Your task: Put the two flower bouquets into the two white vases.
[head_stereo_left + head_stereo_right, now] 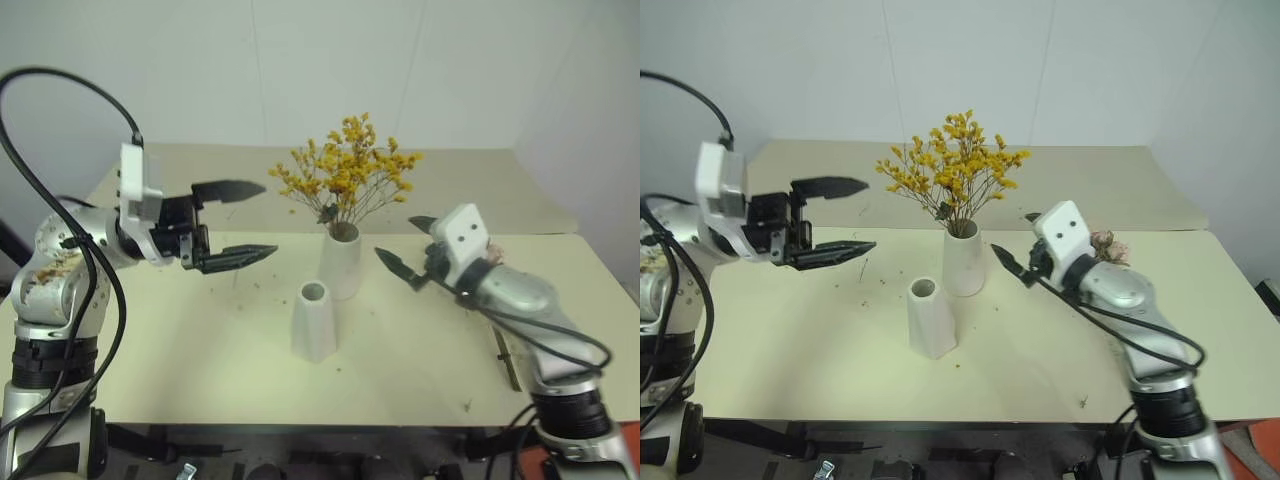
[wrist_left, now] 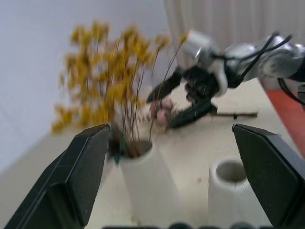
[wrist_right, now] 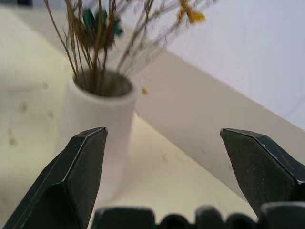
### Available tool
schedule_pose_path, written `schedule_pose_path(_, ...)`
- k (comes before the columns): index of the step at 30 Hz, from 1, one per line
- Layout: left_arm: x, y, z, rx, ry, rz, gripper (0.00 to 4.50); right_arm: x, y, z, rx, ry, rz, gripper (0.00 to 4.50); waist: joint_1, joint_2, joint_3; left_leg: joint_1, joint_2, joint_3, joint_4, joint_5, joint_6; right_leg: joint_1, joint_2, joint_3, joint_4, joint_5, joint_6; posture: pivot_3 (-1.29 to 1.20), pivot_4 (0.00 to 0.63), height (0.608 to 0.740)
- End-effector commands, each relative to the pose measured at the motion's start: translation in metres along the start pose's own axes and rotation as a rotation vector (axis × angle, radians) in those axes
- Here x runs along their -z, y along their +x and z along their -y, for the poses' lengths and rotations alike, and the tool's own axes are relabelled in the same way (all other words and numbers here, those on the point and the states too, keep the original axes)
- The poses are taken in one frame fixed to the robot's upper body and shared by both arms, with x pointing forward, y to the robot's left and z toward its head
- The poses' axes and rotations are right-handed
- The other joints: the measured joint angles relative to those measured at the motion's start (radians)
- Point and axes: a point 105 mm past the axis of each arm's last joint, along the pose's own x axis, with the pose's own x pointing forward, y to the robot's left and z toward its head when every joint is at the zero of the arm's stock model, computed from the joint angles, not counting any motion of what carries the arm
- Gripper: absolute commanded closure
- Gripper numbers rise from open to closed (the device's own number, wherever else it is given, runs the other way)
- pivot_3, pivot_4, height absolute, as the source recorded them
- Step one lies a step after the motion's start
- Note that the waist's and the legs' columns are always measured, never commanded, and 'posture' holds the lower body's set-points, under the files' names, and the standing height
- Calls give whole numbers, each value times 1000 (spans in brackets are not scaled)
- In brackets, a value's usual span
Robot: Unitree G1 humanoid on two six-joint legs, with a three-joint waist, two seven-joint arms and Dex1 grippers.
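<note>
I will next use my right gripper to grab the mixed bouquet by its bare stem (image 1: 508, 360), because the bouquet's pink blooms are dry and delicate.
The yellow flower bouquet (image 1: 345, 175) stands upright in the taller white vase (image 1: 340, 265) at the table's middle. Just in front of it stands the shorter white vase (image 1: 314, 320), its mouth empty. The mixed bouquet (image 1: 1106, 245) lies on the table at the right, mostly hidden behind my right arm, with its pink blooms (image 2: 162, 110) and its stem (image 1: 507, 360) showing. My left gripper (image 1: 270, 220) hangs open and empty, left of the yellow flowers and above the table. My right gripper (image 1: 395, 237) is open and empty, just right of the taller vase, pointing at it.
Small flower crumbs are scattered over the cream table (image 1: 200, 350). A second table surface (image 1: 470, 190) adjoins at the back, against a white wall. A black cable (image 1: 60, 90) loops above my left arm.
</note>
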Motion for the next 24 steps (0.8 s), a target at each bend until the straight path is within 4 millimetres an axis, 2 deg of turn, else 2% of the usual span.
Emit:
schedule_pose_path(1,-17,10,11,85,44,28,0,-1,-24,18,30,-32,-54,34,0,0,0,0,0,0,0,0,0,0,0,0,0,0,0,0,150,740)
schedule_pose_path(5,-8,21,24,171,55,-71,0,25,-43,42,111,-4,-229,34,-4,0,0,1,0,1,1,0,0,1,0,1,0,0,0,0,150,740)
schedule_pose_path(8,-2,26,34,237,60,-121,0,45,-57,52,137,-5,-349,34,-2,0,0,1,0,1,1,0,0,1,0,1,1,0,0,0,150,740)
schedule_pose_path(15,4,27,41,306,56,-151,0,85,-75,57,189,75,-566,34,-3,0,0,0,0,1,1,0,0,1,0,1,0,0,0,0,150,740)
schedule_pose_path(20,5,25,40,293,59,-164,0,105,-82,61,265,133,-663,34,-1,0,0,0,0,1,1,0,0,1,0,1,0,0,0,0,150,740)
schedule_pose_path(24,5,23,39,275,56,-175,0,111,-85,60,272,162,-697,34,-2,0,0,0,0,1,1,0,0,0,0,1,0,0,0,0,150,740)
